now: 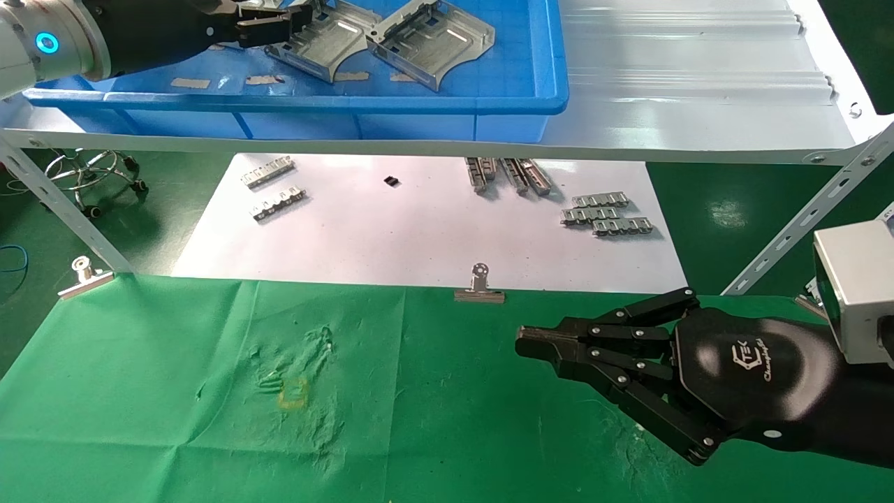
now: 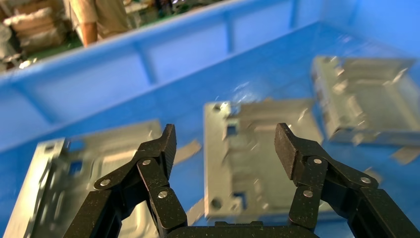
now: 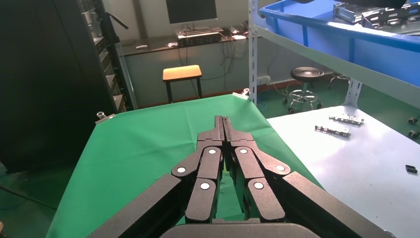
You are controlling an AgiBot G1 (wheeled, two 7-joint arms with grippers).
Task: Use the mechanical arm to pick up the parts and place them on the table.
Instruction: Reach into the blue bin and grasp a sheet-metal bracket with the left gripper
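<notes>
The silvery sheet-metal part's wide plate spreads beyond my finger gap, so my left gripper next needs to pick the part up by its narrow bent edge (image 2: pixel 218 159).
Silvery parts lie in a blue bin (image 1: pixel 349 105) on the upper shelf; two show in the head view (image 1: pixel 332 42) (image 1: pixel 436 38). My left gripper (image 1: pixel 299 21) reaches into the bin at the top left. In the left wrist view it is open (image 2: pixel 225 144), hovering over the middle part (image 2: pixel 257 163), with its fingertips either side of that part's left edge and clear of the metal. Other parts lie to each side (image 2: pixel 84 173) (image 2: pixel 369 99). My right gripper (image 1: pixel 534 342) is shut and empty, low over the green table (image 1: pixel 174 391), and shows again in its wrist view (image 3: pixel 224 124).
A white sheet (image 1: pixel 419 230) beyond the green cloth carries toothed strips (image 1: pixel 606 213) (image 1: pixel 276 185). Binder clips (image 1: pixel 480 286) (image 1: pixel 84 276) pin the cloth's far edge. The ribbed metal shelf (image 1: pixel 698 70) and its slanted struts (image 1: pixel 63 209) (image 1: pixel 803 216) overhang the sheet.
</notes>
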